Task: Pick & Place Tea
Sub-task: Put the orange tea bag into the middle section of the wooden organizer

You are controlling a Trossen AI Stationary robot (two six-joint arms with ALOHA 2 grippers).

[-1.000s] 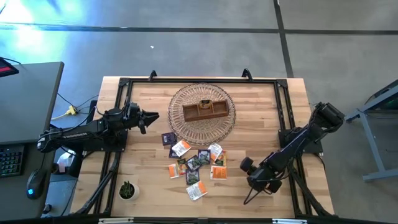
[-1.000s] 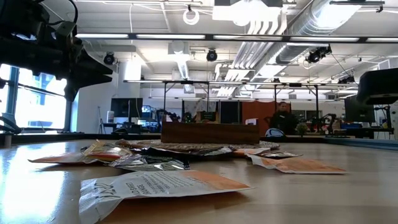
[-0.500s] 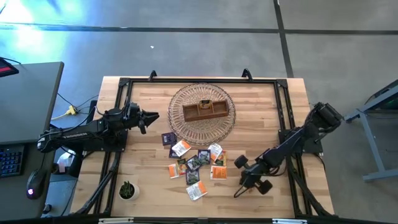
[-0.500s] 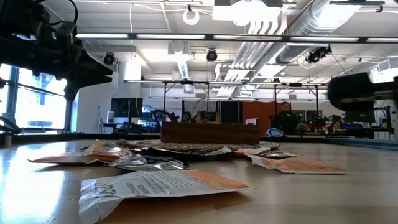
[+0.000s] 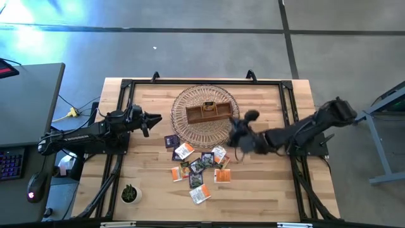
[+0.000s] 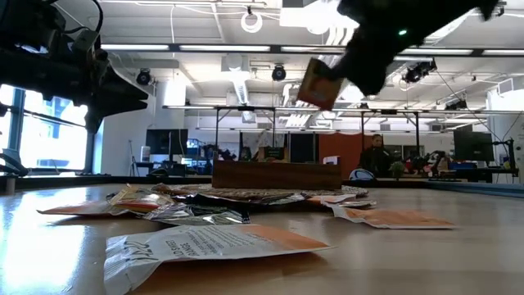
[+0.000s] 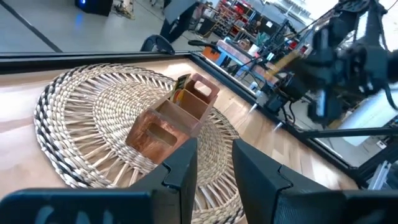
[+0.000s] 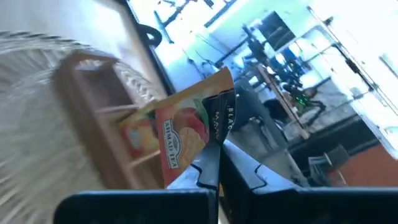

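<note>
The orange tea sachet (image 8: 186,130) is hanging beside the open end section of the box, so my right gripper needs to keep holding the sachet and should move about 11 cm across toward the box and about 10 cm down before it lets go.
My right gripper (image 5: 235,132) is above the basket's right rim, shut on an orange tea sachet (image 8: 186,130), which the low view shows high over the table (image 6: 319,86). Several more tea sachets (image 5: 199,168) lie flat in a loose pile on the table in front of the round woven basket (image 5: 183,130). A brown wooden box (image 5: 208,113) stands in the basket, with one sachet (image 7: 181,87) in the middle compartment. My left gripper (image 5: 155,118) waits at the basket's left, level and open (image 7: 214,168), nothing between its fingers. My right gripper pinches the orange sachet by one edge (image 8: 210,144) between its two fingers. The fingers come about level from the table's right side. The sachet stands out beyond the fingertips, tilted, and is lifted clear of the table and the basket.
A small potted plant (image 5: 130,193) stands at the near left of the table. Dark frame rails (image 5: 288,120) run along the table's sides. Bare wood lies at the near right (image 5: 266,190). A person (image 6: 374,156) stands far off in the room.
My right gripper has swung from the table's near right up and toward the far left, over to the basket's right rim, turning as it went. The orange sachet, not seen in the earlier low views, now shows high above the table. My left arm has kept still.
</note>
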